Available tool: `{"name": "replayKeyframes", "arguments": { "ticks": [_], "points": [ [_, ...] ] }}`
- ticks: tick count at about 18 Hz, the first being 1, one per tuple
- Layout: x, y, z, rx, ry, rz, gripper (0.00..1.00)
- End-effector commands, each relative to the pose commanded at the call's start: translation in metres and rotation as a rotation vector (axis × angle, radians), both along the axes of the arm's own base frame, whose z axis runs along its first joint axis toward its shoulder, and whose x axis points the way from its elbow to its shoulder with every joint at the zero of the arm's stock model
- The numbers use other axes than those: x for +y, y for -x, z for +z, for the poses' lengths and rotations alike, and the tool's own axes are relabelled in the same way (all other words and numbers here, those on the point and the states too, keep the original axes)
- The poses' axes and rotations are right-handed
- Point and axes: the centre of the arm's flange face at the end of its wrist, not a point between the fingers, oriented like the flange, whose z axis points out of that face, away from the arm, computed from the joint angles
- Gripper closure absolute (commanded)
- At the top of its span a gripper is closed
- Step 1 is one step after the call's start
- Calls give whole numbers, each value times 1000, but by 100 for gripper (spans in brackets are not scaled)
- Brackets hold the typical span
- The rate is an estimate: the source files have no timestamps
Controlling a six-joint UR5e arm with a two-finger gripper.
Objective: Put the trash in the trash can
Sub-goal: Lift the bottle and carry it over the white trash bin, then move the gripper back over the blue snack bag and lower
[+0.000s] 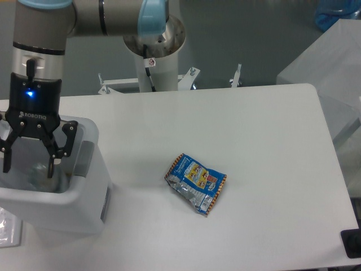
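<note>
The foil snack bag should drop into the trash can, so next I need to grab it with my gripper by its orange-striped end (215, 193).
The white trash can (62, 199) stands at the table's left edge. My gripper (29, 162) hangs over its opening, open, with nothing between its fingers. Down inside the can, below the fingers, a faint clear shape shows that looks like the crushed plastic bottle (36, 171). The blue foil snack bag (196, 182) with orange edges lies crumpled near the middle of the table, well to the right of the can and the gripper.
The arm's white pedestal (153, 62) stands behind the table's far edge. A pale grey block (330, 68) rises off the table's right side. A small black object (353, 244) sits at the bottom right corner.
</note>
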Motion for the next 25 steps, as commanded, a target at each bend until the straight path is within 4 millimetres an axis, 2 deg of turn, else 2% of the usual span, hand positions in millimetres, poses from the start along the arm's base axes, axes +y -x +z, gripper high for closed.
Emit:
{"name": "replayKeyframes", "arguments": {
  "ticks": [2,3,5,7,8,10,14,15,17,19,23,25],
  "points": [
    [-5,7,3,-4,-2,18,2],
    [-13,24,7,-4,-8,53,1],
    [-36,75,11,-14,-16,148,1],
    [-59,123,3,-22,-2,236,1],
    [-75,155,-7,-31,16,290,1],
    [-100,196,-34,-53,57,358,1],
    [-124,255,-80,-69,122,365,1],
    [-132,268,-100,-76,157,357,1],
    [-142,277,-140,-78,241,305,1],
    [-156,289,-188,-75,322,231,1],
    [-161,304,-246,-66,427,146,1],
    [-167,311,-266,-55,484,134,1]
  ]
}}
